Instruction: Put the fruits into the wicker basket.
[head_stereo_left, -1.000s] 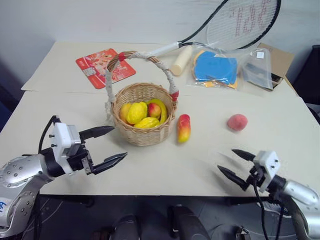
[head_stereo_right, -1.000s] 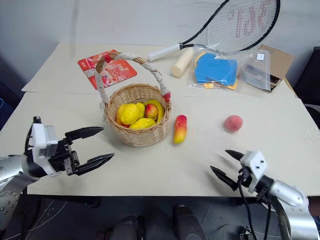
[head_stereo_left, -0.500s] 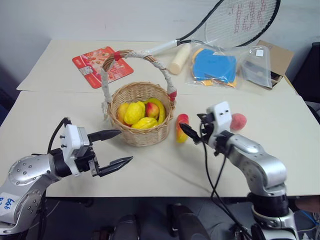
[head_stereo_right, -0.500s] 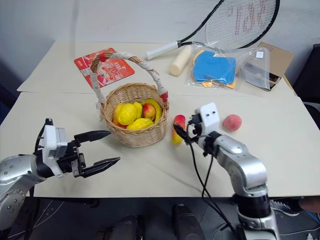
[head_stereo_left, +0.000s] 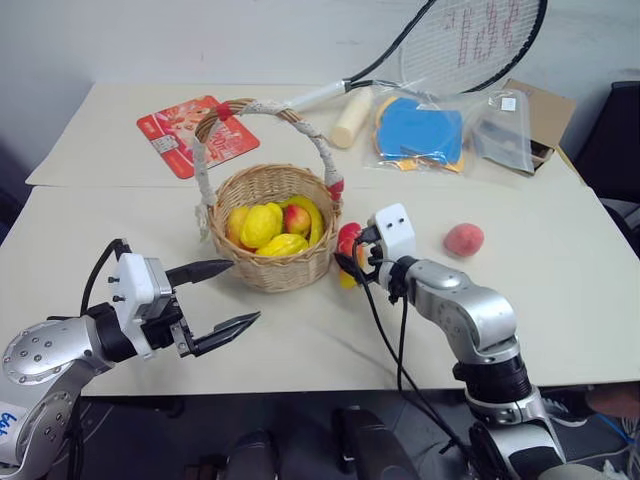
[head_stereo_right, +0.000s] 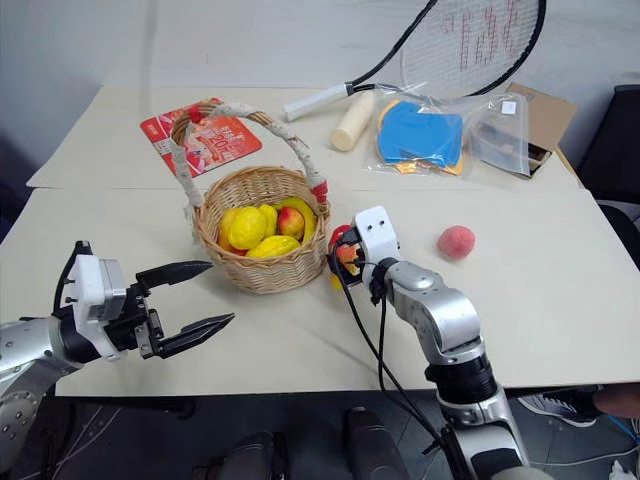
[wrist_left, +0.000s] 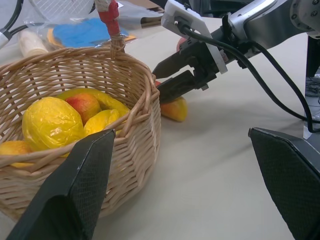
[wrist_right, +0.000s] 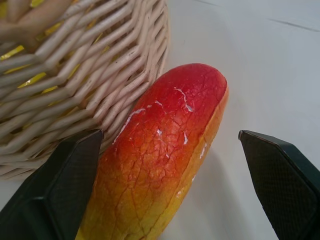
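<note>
My right gripper has its fingers down on both sides of the mango, one of them next to the basket's side, so it would hold the mango if it closed now and it should close.
The wicker basket (head_stereo_left: 270, 272) stands mid-table with yellow lemons (head_stereo_left: 261, 222) and a red-yellow fruit (head_stereo_left: 296, 218) inside. Just right of it, against its wall, lies the red-and-yellow mango (wrist_right: 165, 150). My right gripper (head_stereo_left: 350, 262) is open, one finger (wrist_right: 50, 200) on each side of the mango, without closing on it. A pink-red peach (head_stereo_left: 463, 240) lies alone farther right. Near the front left, my left gripper (head_stereo_left: 245, 291) hovers open and empty, pointing at the basket's side (wrist_left: 130, 150).
At the back lie a tennis racket (head_stereo_left: 470, 40), a red packet (head_stereo_left: 185, 135), a cream cylinder (head_stereo_left: 350, 118), plastic bags with a blue item (head_stereo_left: 418, 130) and a cardboard box (head_stereo_left: 540, 110). The table's front edge (head_stereo_left: 330, 375) runs just below the left gripper.
My right arm has swung from the front right edge forward and left to the mango beside the basket, still open. The left gripper has stayed in place.
</note>
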